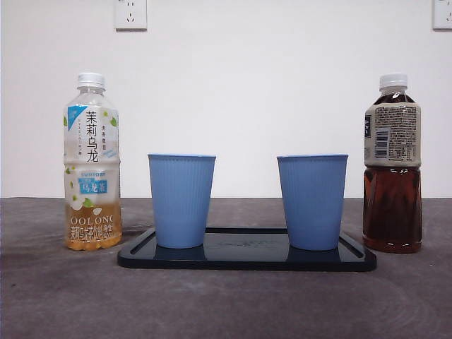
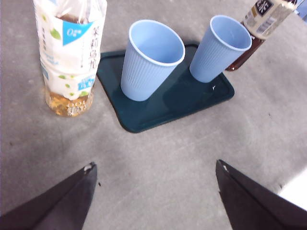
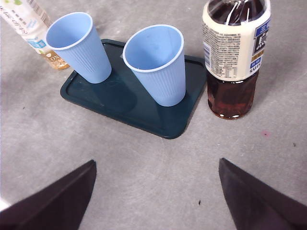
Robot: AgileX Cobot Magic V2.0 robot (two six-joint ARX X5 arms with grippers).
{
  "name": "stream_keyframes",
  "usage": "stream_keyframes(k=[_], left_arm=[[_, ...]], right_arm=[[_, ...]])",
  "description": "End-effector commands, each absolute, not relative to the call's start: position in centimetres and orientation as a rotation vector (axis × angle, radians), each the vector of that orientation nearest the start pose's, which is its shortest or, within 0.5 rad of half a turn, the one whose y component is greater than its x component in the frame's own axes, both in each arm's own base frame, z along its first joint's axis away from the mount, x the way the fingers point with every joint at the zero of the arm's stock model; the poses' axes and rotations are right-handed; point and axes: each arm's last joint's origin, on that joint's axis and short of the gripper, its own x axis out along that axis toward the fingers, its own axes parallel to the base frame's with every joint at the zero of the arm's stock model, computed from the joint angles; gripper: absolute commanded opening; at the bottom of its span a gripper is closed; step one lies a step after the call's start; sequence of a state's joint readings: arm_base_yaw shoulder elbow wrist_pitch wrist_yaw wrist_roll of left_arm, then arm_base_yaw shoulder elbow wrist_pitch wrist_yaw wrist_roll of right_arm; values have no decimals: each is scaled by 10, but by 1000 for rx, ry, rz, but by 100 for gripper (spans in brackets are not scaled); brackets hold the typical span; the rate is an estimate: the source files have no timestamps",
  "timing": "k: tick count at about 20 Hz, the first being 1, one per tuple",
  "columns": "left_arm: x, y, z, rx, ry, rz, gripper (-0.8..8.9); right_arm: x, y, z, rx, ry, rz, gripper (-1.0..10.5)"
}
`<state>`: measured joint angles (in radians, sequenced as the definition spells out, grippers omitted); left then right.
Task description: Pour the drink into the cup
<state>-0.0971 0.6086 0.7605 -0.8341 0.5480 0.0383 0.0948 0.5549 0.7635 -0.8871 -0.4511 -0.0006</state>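
I need to grab the dark tea bottle by its labeled middle (image 1: 393, 157) with my right gripper next, to pour the drink into the cup (image 1: 313, 201).
Two empty blue paper cups, a left cup (image 1: 181, 200) and a right cup (image 1: 312, 200), stand upright on a dark tray (image 1: 247, 258). A capped oolong tea bottle (image 1: 92, 162) with pale yellow drink stands left of the tray. A capped dark tea bottle (image 1: 393, 164) stands right of it. My left gripper (image 2: 153, 175) is open and empty, held above the table short of the oolong bottle (image 2: 69, 52) and the nearer cup (image 2: 151, 60). My right gripper (image 3: 156, 170) is open and empty, held short of the dark bottle (image 3: 235, 57) and the nearer cup (image 3: 157, 64). Neither gripper shows in the front view.
The table (image 1: 63, 296) is grey and bare around the tray. A white wall with two power sockets, one at the upper left (image 1: 131, 13) and one at the upper right (image 1: 443, 13), stands behind.
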Motion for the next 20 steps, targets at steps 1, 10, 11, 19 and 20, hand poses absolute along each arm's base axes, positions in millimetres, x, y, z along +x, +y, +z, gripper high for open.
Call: stream_keyframes(k=[1, 10, 11, 19, 20], left_arm=[[107, -26, 300, -117, 630, -638, 405], [107, -26, 300, -117, 631, -638, 405], [107, -26, 300, -116, 631, -638, 405], [108, -26, 300, -114, 625, -639, 405], [108, -26, 300, -114, 625, -639, 405]], right_arm=[[95, 22, 294, 132, 679, 520, 412], [118, 26, 244, 323, 671, 463, 412], [121, 27, 237, 352, 651, 445, 413], [148, 43, 189, 297, 482, 312, 413], [152, 45, 185, 275, 469, 294, 413]])
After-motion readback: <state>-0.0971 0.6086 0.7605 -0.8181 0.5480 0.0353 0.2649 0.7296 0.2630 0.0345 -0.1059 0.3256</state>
